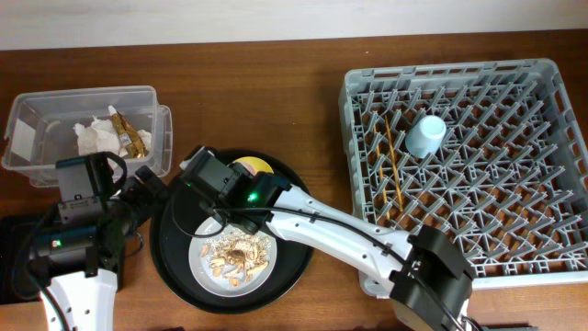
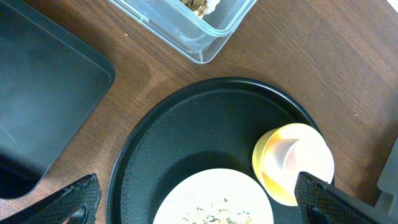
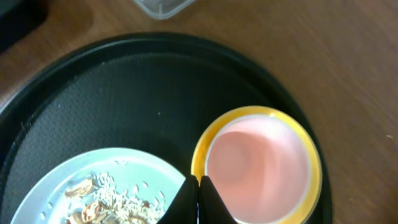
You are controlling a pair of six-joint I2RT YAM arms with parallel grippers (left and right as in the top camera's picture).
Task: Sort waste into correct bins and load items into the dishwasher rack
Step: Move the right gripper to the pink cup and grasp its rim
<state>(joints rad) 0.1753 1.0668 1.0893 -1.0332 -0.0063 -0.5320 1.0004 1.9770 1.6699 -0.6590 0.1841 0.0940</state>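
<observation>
The fingers of my right gripper are closed beside the pink cup, so next I will open them again, lower them toward the cup and close them on the cup's near rim.
A pale plate (image 1: 234,262) with tan food scraps (image 1: 237,250) lies on the round black tray (image 1: 175,248). Beside it stands the yellow bowl (image 3: 261,112) with the pink cup (image 3: 258,165) inside. My right gripper (image 3: 198,186) is shut, its tips at the bowl's left rim, between bowl and plate (image 3: 62,180). My left gripper (image 2: 199,202) is open and empty, held up by the left edge of the round tray. The clear tub (image 1: 28,138) holds white napkins (image 1: 92,136) and the gold-brown wrapper (image 1: 133,138). The grey rack (image 1: 450,72) holds the light-blue cup (image 1: 426,135) and the chopsticks (image 1: 393,170).
The shallow black tray (image 2: 43,93) lies left of the round tray, under my left arm. The clear tub's corner (image 2: 205,37) is close behind the round tray. Bare wood table lies between the round tray and the rack.
</observation>
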